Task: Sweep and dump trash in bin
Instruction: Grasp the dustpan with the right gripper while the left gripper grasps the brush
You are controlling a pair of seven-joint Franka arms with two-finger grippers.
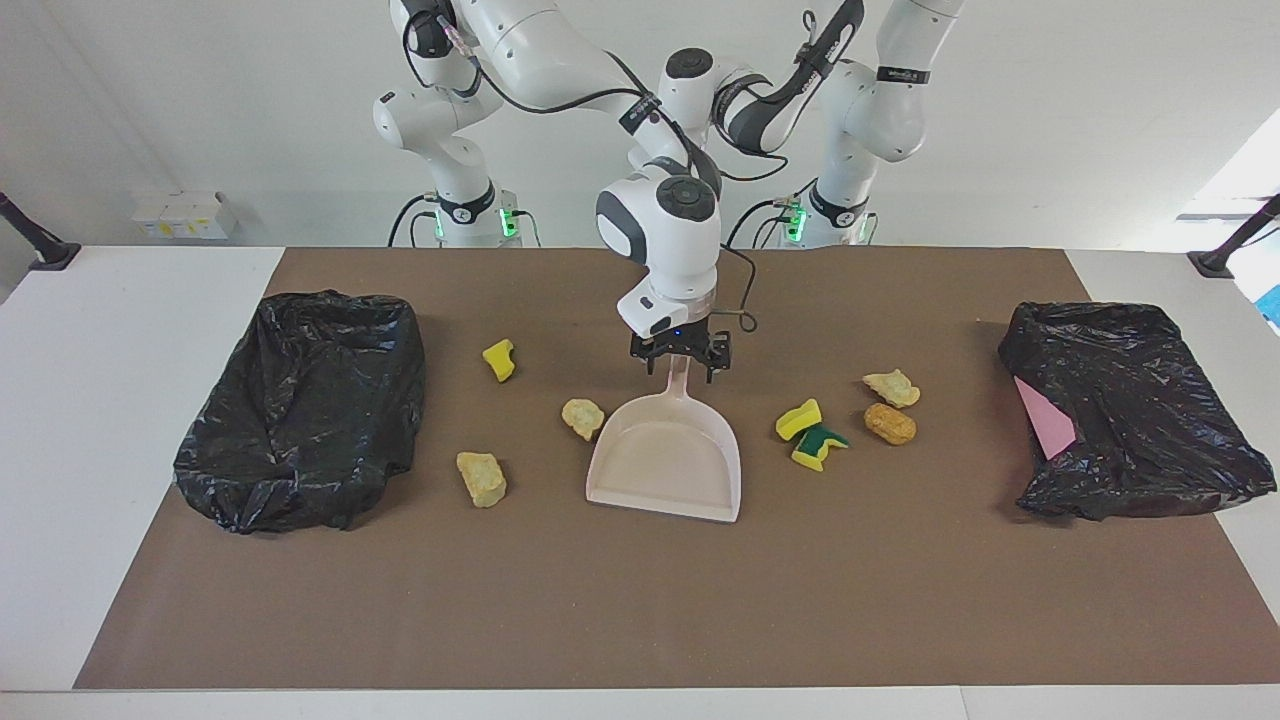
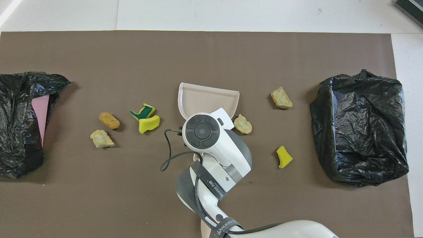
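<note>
My right gripper is open, and the dustpan's broad tray (image 2: 207,99) is wider than its open fingers. It should grab the dustpan by its narrow handle (image 2: 196,157) next.
The beige dustpan (image 1: 668,465) (image 2: 208,99) lies mid-table, its handle pointing toward the robots. My right gripper (image 1: 681,368) is low over the handle, open, a finger on each side of it. Trash lies around: a pale lump (image 1: 582,416) (image 2: 243,124) beside the pan, a yellow sponge piece (image 1: 499,360) (image 2: 284,156), another lump (image 1: 481,477) (image 2: 281,98), yellow-green sponge chunks (image 1: 810,435) (image 2: 145,117), a tan-brown oval (image 1: 889,423) (image 2: 109,120) and a pale lump (image 1: 891,387) (image 2: 102,138). The right arm hides my left gripper.
A black-bagged bin (image 1: 300,405) (image 2: 358,129) stands at the right arm's end of the brown mat. A second black bag (image 1: 1130,405) (image 2: 19,122) with a pink sheet in it lies at the left arm's end. A beige brush tip (image 2: 205,232) shows under the right arm.
</note>
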